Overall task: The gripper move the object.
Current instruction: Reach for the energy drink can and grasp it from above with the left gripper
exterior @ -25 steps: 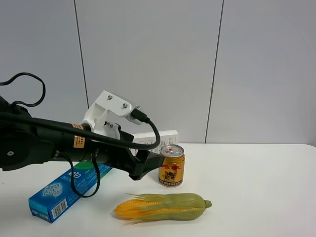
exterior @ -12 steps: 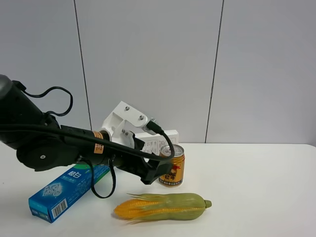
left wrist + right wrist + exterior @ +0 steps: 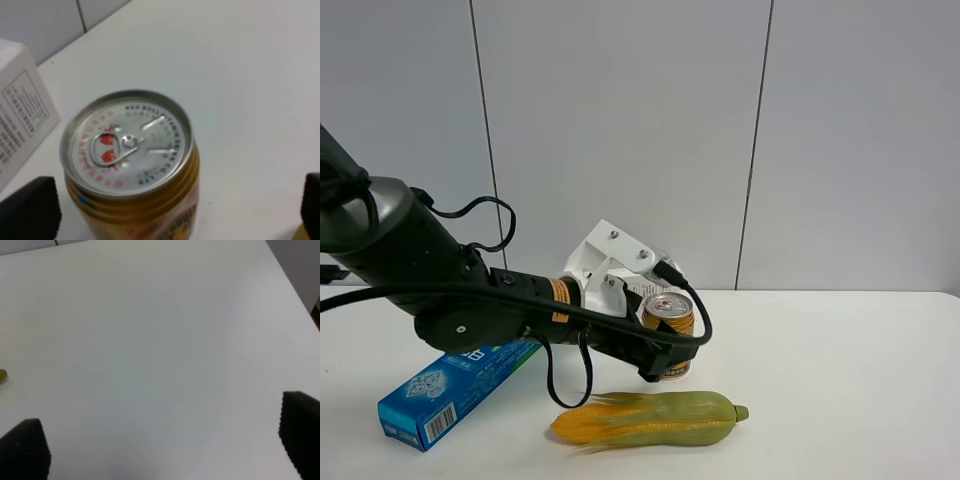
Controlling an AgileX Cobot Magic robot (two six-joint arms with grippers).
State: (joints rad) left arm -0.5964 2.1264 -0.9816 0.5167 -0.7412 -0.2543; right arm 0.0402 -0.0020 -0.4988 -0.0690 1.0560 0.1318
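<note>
My left gripper should take hold of the gold can by its round body [image 3: 678, 323] next, so the gold can's silver pull-tab top [image 3: 669, 304] stays free during the move.
The gold can [image 3: 672, 312] with a silver pull-tab top stands upright on the white table [image 3: 840, 370]. My left gripper [image 3: 660, 358] reaches in from the left, open, with its jaws still short of the can's body. In the left wrist view the can [image 3: 131, 150] fills the middle between the two black fingertips [image 3: 30, 210], and a gap shows on each side. My right gripper [image 3: 162, 440] is open and empty over bare table; it does not show in the exterior view.
A yellow-green corn cob [image 3: 650, 420] lies just in front of the can. A blue toothpaste box [image 3: 450, 388] lies at the front left. A white box [image 3: 20, 110] stands close behind the can. The corn's tip [image 3: 2, 375] shows in the right wrist view.
My left arm has reached further right and lowered, so the open jaws have come closer to the can but are not yet around it. The can, corn and boxes have not moved.
</note>
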